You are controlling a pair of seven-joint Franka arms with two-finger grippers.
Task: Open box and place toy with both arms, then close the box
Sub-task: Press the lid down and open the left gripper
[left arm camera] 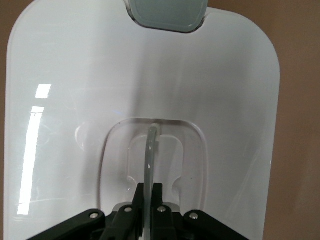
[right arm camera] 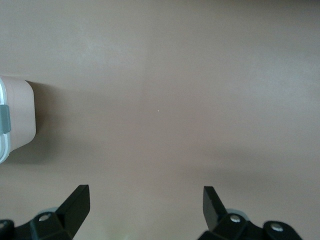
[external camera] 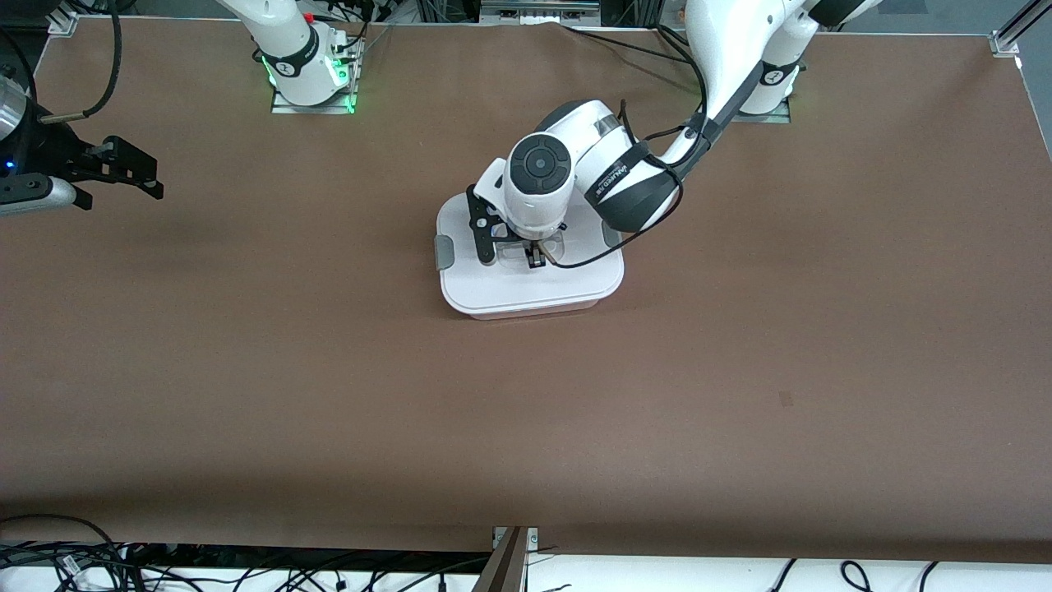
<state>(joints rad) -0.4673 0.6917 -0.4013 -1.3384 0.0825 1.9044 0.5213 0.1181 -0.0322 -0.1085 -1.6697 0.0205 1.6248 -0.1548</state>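
The white lid is level on the pale pink tub and would stay there if I opened my left gripper now, so I should release the lid.
The box [external camera: 526, 289] stands at the table's middle with its white lid on; the pale pink tub shows under the lid's edge. My left gripper [external camera: 534, 256] is down on the lid's middle. In the left wrist view it [left arm camera: 149, 187] is shut on the thin upright handle [left arm camera: 150, 150] in the lid's recess. A grey clip [left arm camera: 167, 15] sits on the lid's rim. My right gripper [external camera: 152, 177] is open and empty over bare table toward the right arm's end; it waits there. Its wrist view [right arm camera: 145, 197] shows the box's pink corner [right arm camera: 17, 115]. The toy is out of view.
The brown table [external camera: 740, 370] spreads wide around the box. A grey clip [external camera: 444, 252] juts from the box's side toward the right arm's end. Cables lie along the table's edge nearest the front camera [external camera: 82, 559].
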